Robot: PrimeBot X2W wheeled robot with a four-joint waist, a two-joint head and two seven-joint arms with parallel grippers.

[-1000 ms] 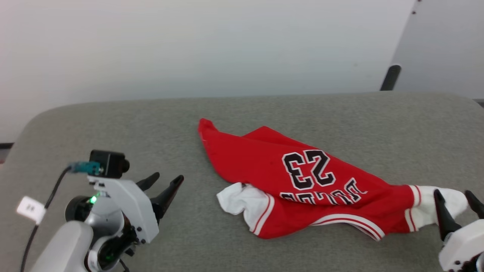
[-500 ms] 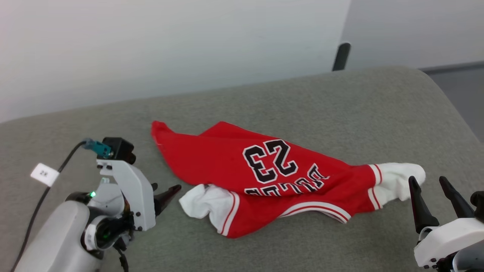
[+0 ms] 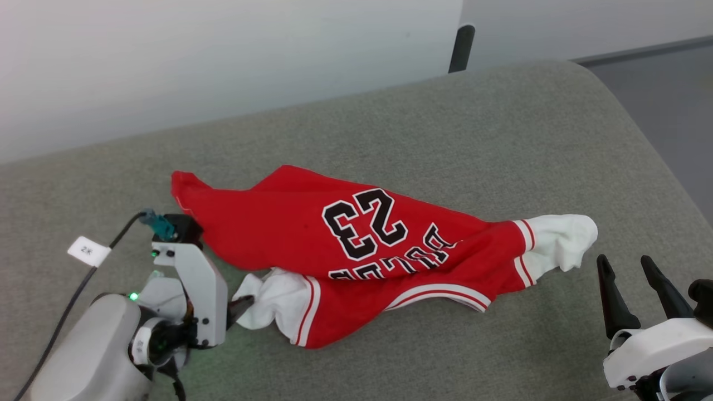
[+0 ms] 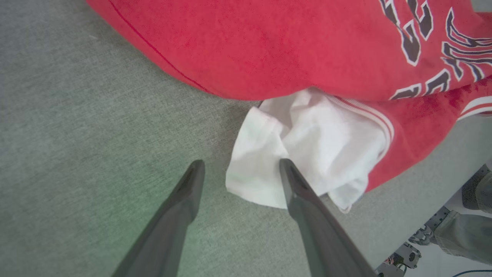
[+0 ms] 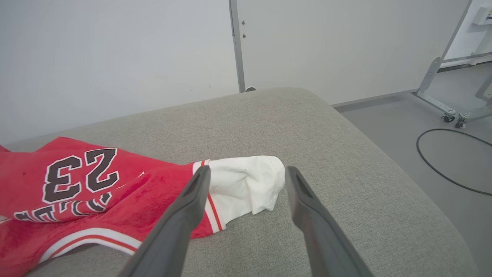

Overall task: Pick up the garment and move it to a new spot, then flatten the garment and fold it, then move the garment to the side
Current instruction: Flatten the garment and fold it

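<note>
To pick up the garment, my left gripper should next grab the white sleeve's tip (image 3: 245,305), since its loose edge pokes out while the red body (image 3: 281,227) lies bunched up.
The garment (image 3: 356,245), a red shirt with black "23" lettering, lies crumpled across the grey padded table (image 3: 501,139). A white sleeve sticks out at each end. My left gripper (image 3: 237,309) is open and low at the left white sleeve (image 4: 315,146). One fingertip rests over the sleeve's edge and the other over bare table, as the left gripper (image 4: 241,163) shows in its wrist view. My right gripper (image 3: 624,262) is open just short of the right white sleeve (image 5: 246,184), which shows between its fingers in the right wrist view of the right gripper (image 5: 246,169).
The table's rounded right edge drops to grey floor (image 3: 668,100). A dark post (image 3: 461,47) stands behind the far edge by the white wall. On the floor to the right lie a black cable (image 5: 442,154) and a wheeled metal frame (image 5: 449,115).
The head camera has turned, shifting the whole picture left. My left gripper has come from well apart up to the left white sleeve. Both grippers stay open.
</note>
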